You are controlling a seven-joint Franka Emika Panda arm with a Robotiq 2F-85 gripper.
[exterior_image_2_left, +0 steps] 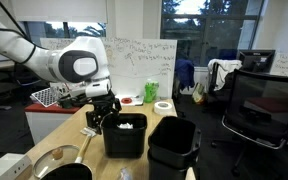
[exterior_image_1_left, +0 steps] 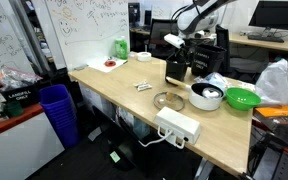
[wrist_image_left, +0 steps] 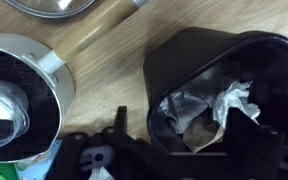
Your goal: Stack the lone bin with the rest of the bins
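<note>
I need to grab the lone bin [exterior_image_2_left: 125, 138] next by its top rim, with one finger inside and one outside. Its tapered base then stays free to stack.
The lone bin [exterior_image_2_left: 125, 138] is a small black tapered bin standing on the wooden table, with crumpled white paper inside. It shows in both exterior views [exterior_image_1_left: 177, 71] and fills the right of the wrist view [wrist_image_left: 209, 60]. The rest of the bins [exterior_image_2_left: 172, 150] is a black nested stack standing just beside it, on the table. My gripper [exterior_image_2_left: 102, 112] hangs at the lone bin's rim, also seen in an exterior view [exterior_image_1_left: 180, 48]. In the wrist view my gripper [wrist_image_left: 182, 138] is open, one finger outside the bin's wall and one over its inside.
On the table are a white pot [exterior_image_1_left: 206, 96], a green bowl [exterior_image_1_left: 242, 98], a glass lid [exterior_image_1_left: 168, 100] and a white power strip [exterior_image_1_left: 178, 125]. A blue ribbed bin [exterior_image_1_left: 56, 110] stands on the floor. Office chairs [exterior_image_2_left: 252, 110] stand nearby.
</note>
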